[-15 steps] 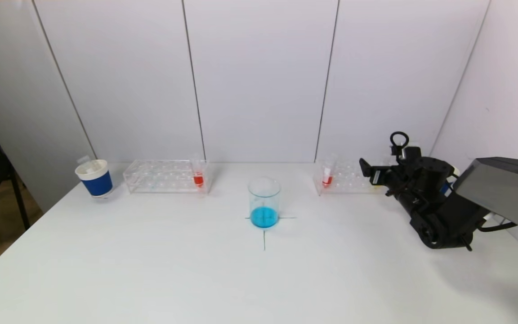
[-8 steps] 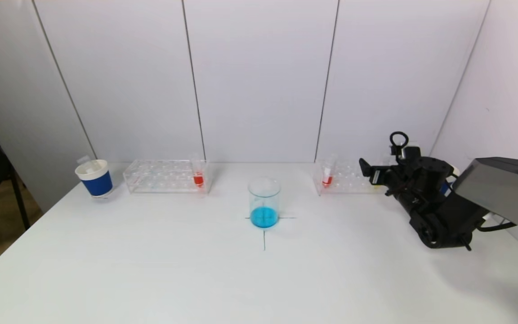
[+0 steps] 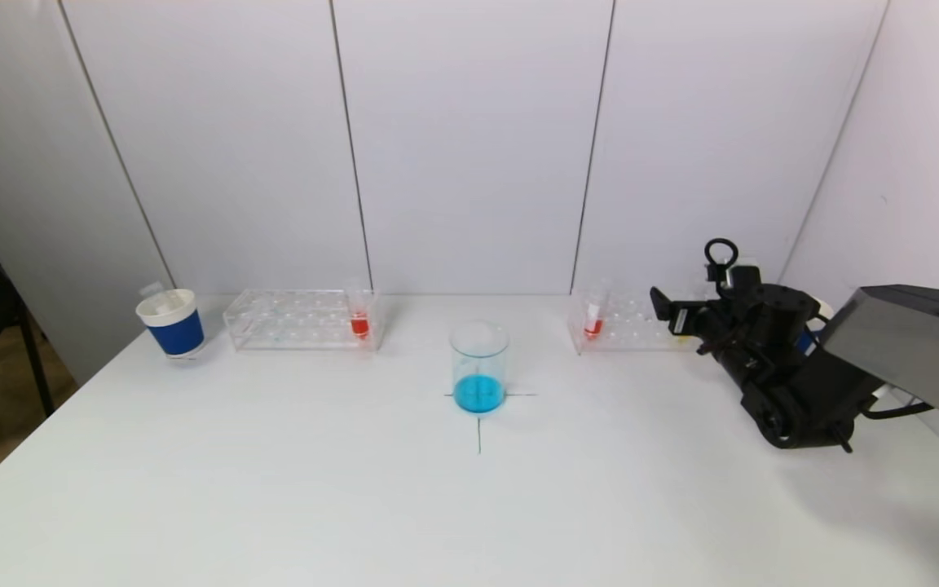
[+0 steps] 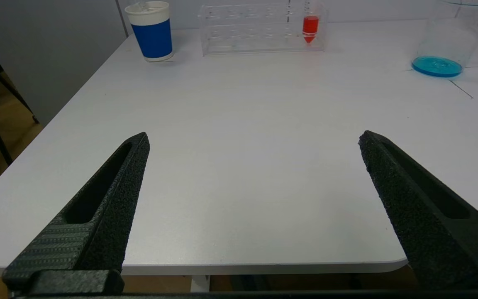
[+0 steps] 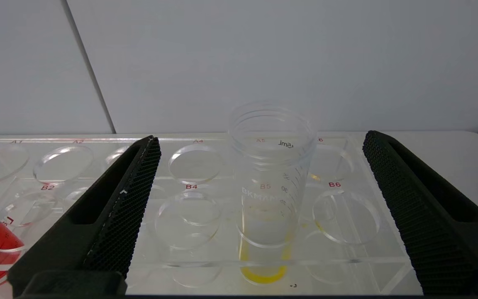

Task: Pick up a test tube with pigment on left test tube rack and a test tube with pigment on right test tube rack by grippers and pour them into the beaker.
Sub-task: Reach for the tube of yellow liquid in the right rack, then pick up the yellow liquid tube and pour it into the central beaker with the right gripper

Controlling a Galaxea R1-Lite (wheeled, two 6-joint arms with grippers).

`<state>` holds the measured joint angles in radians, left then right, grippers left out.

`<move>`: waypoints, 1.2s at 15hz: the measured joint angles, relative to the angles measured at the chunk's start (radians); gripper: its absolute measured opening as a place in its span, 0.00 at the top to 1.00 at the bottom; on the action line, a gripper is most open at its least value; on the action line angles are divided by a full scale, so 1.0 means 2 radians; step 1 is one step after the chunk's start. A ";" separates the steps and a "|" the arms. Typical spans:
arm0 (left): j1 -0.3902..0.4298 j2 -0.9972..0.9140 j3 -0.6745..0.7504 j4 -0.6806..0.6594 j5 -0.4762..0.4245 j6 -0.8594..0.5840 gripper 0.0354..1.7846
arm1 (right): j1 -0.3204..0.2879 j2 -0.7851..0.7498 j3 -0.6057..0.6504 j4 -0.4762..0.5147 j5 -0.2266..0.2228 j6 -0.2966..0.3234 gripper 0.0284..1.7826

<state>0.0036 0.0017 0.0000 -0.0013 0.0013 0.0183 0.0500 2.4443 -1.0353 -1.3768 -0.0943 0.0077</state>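
The lower half of the clear tube is enclosed by the rack, so my right gripper will next grab the tube by its upper body below the threaded rim [image 5: 272, 184].
The glass beaker [image 3: 478, 367] with blue liquid stands on a cross mark at the table's middle. At the right end of the clear left rack [image 3: 290, 319] stands a tube of red pigment [image 3: 359, 319]. The right rack [image 3: 620, 326] holds a red tube [image 3: 593, 320] at its left end. My right gripper [image 5: 259, 139] is open at that rack's right end. A tube with a little yellow pigment [image 5: 269, 195] stands in hole B5 between its untouching fingers. My left gripper [image 4: 251, 139] is open and empty over the table's near left edge.
A blue and white cup [image 3: 171, 323] stands left of the left rack, near the table's left edge. White wall panels rise right behind both racks. The right arm's black body [image 3: 795, 383] lies over the table's right side.
The right gripper has crept very slightly toward the right rack. Nothing else has moved.
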 joint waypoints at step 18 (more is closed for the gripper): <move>0.000 0.000 0.000 0.000 0.000 0.000 0.01 | 0.000 0.001 -0.004 0.004 0.000 -0.001 0.73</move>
<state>0.0038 0.0017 0.0000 -0.0013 0.0013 0.0183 0.0500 2.4457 -1.0430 -1.3691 -0.0951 0.0057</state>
